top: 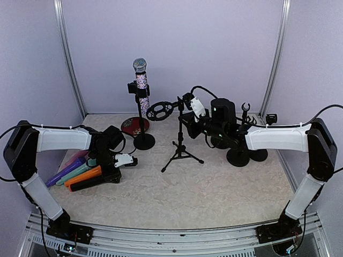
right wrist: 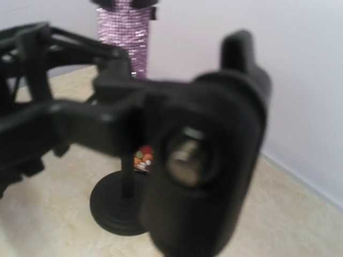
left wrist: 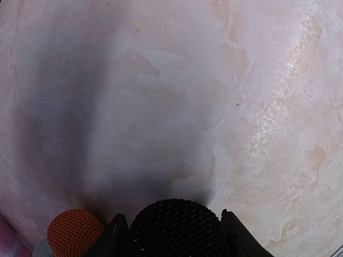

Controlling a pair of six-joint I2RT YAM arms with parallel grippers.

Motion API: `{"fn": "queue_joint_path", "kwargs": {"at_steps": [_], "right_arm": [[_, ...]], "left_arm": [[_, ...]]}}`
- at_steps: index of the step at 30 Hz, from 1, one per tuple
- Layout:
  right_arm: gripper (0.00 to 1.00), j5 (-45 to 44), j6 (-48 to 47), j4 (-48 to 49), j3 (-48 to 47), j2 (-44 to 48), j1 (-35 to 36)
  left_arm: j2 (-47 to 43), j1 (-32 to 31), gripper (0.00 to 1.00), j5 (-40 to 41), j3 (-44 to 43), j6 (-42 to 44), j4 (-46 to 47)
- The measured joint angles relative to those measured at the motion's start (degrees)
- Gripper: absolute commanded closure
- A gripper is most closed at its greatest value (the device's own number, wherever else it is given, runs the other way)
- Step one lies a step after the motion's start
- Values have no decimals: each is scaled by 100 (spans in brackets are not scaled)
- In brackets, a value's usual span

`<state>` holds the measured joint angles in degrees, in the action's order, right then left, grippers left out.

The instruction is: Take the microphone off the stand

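My right gripper opens next, since the tripod stand's spread legs are on flat, empty table and the tripod stand would end upright.
A glittery microphone [top: 141, 80] stands upright in the clip of a round-based stand [top: 143, 141] at the back; its pink sparkly body [right wrist: 123, 37] also shows in the right wrist view. My left gripper [top: 119, 167] is low on the left, shut on the mesh head of a black microphone [left wrist: 176, 230] that lies on the table beside an orange one [left wrist: 74, 231]. My right gripper [top: 188, 115] is shut beside the top of a tripod stand [top: 181, 151]. The tripod's black mount [right wrist: 203, 160] fills the right wrist view and hides the fingers, so I cannot tell whether anything is held.
Purple, teal and orange microphones [top: 80, 172] lie in a row at the left. A shock-mount ring [top: 159, 111] sits on the tripod. A red and black dish [top: 135, 126] lies behind the round base. Three more round-based stands [top: 245, 156] stand at the right.
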<state>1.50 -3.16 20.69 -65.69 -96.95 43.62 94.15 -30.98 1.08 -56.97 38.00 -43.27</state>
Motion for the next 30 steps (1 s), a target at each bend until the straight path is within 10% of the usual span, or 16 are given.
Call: {"fn": "queue_joint_path", "kwargs": {"at_steps": [10, 14, 17, 30], "right_arm": [[79, 798, -999, -337, -221, -24, -184], [31, 809, -1344, -643, -273, -35, -278], [17, 800, -1416, -981, -297, -61, -380], [27, 780, 1797, -944, 442, 551, -422]], "left_arm": [[125, 42, 35, 116, 214, -227, 592], [109, 55, 14, 44, 181, -289, 627], [59, 59, 11, -116, 46, -348, 568], [-684, 90, 1, -1073, -636, -448, -13]]}}
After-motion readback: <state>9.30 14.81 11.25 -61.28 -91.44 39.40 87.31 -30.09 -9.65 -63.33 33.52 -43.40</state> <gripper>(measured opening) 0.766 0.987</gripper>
